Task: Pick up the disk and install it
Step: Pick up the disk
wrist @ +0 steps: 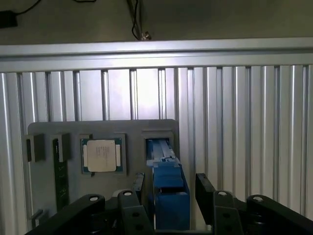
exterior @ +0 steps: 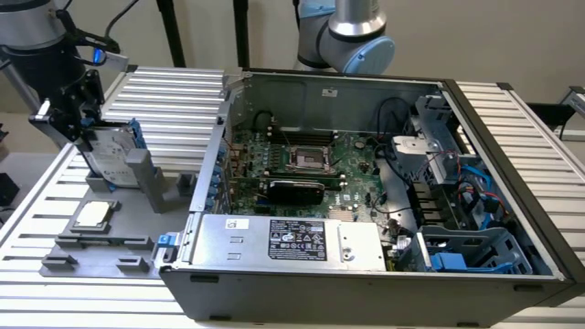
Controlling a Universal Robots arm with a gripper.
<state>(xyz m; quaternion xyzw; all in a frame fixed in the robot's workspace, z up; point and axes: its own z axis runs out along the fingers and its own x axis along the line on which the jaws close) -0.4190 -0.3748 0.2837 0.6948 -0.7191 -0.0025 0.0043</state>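
Observation:
My fingers reach down beside the blue edge of the disk [exterior: 114, 156], so it is time for my gripper to close. Closing now would catch the disk.
The disk [exterior: 114, 156], silver-grey with a white label and a blue carrier frame, stands on edge, slightly tilted, in a slot of the grey fixture plate [exterior: 137, 233] at the exterior view's left. My gripper [exterior: 85, 133] hangs directly over it with its fingers down on either side. In the wrist view the disk's blue edge [wrist: 168, 196] runs between the two black fingers [wrist: 204, 187]. A thin gap shows on one side, so the gripper [wrist: 171, 188] is open around the disk.
A small square silver chip [exterior: 93, 214] [wrist: 101, 155] lies in the fixture plate beside the disk. The open computer case [exterior: 512, 157] sits at the exterior view's right, with a motherboard [exterior: 302, 161], a large grey power supply [exterior: 283, 240] and blue drive bays [exterior: 466, 250].

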